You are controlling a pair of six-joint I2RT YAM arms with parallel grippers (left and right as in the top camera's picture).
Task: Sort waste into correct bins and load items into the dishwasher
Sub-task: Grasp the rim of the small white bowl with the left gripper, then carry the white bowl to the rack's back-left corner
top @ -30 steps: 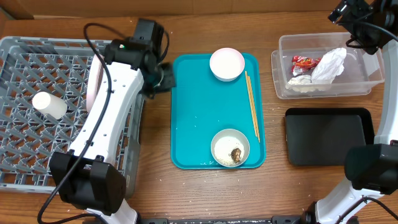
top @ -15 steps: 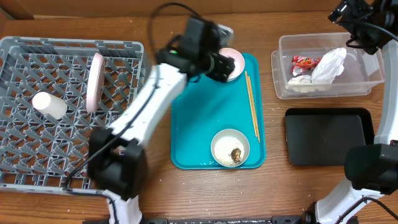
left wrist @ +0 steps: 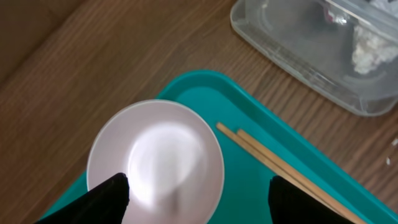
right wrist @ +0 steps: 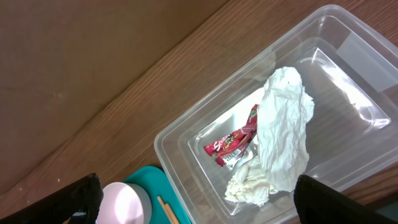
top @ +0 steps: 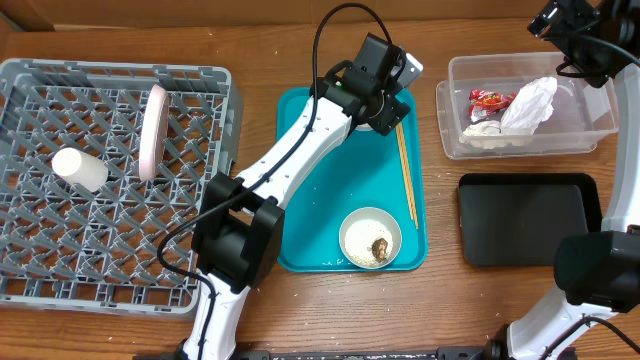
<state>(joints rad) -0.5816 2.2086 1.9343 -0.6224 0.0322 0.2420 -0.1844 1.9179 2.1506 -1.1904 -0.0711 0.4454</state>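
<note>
My left gripper grabs the small pale pink dish (left wrist: pixel 155 158) by its rim on the chopsticks' side (left wrist: pixel 221 164) next. That leaves the rest to tip into the dishwasher.
My left gripper (left wrist: pixel 199 198) hangs open over the small pale pink dish (left wrist: pixel 155 158) at the far end of the teal tray (left wrist: pixel 249 127); the dish lies below the gap, nearer the left finger (left wrist: pixel 106 199). In the overhead view the wrist (top: pixel 380 85) hides that dish. The chopsticks (top: pixel 405 170) lie along the tray's right side. A white bowl (top: pixel 370 238) holds rice and a brown lump. The plate (top: pixel 155 130) stands on edge in the dishwasher (top: pixel 40 250) near the cup (top: pixel 80 168). My right gripper (right wrist: pixel 199 186) is open, high above the clear tub (right wrist: pixel 348 43) holding napkin (right wrist: pixel 283 137) and wrapper (right wrist: pixel 233 143).
The flat black tray (top: pixel 530 218) sits in front of the clear tub (top: pixel 600 125) at the right. The left arm (top: pixel 290 160) stretches diagonally over the tray's left half. Bare wooden table (top: pixel 450 290) surrounds everything.
The left arm swung from the dishwasher's right edge across to the tray's far end, and its jaws opened. The plate stays upright in the rack. The right arm has not moved.
</note>
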